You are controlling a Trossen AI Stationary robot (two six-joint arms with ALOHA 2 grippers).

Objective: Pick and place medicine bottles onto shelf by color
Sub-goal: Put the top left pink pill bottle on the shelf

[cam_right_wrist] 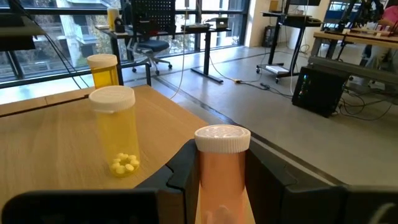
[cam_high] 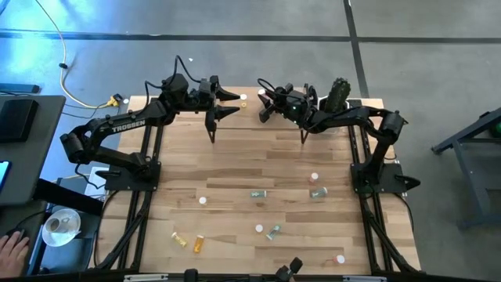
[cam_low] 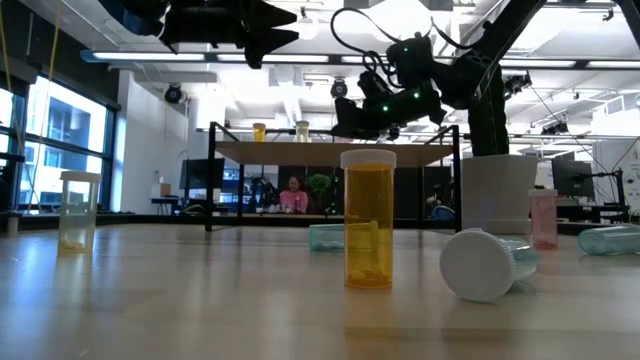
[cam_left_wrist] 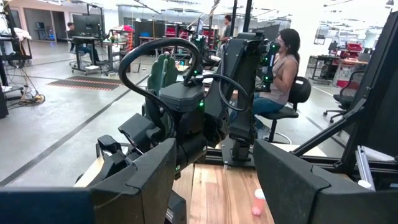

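My right gripper opens next. Only its fingers are keeping the pink bottle upright at the shelf board, so the pink bottle will tip over and lie on its side there.
My right gripper is shut on a pink medicine bottle with a white cap, over the right part of the shelf at the table's far edge. A yellow bottle holding pills and an orange bottle stand upright on the shelf board. My left gripper hangs open above the shelf's left part, level and pointing toward the right arm, with nothing between its fingers. Several more bottles stand or lie on the tabletop, among them an upright orange one. My right gripper pinches the pink bottle's body just below the white cap, one finger on each side. The fingers come level, from the table's right side. The bottle stands upright in the hold. Its bottom is out of the frame, so whether it touches the shelf cannot be told.
A white pot with a cactus stands at the far right beside the shelf. Green bottles lie mid-table, a pink one stands there, and a yellow one lies near the front. People sit beyond the table.
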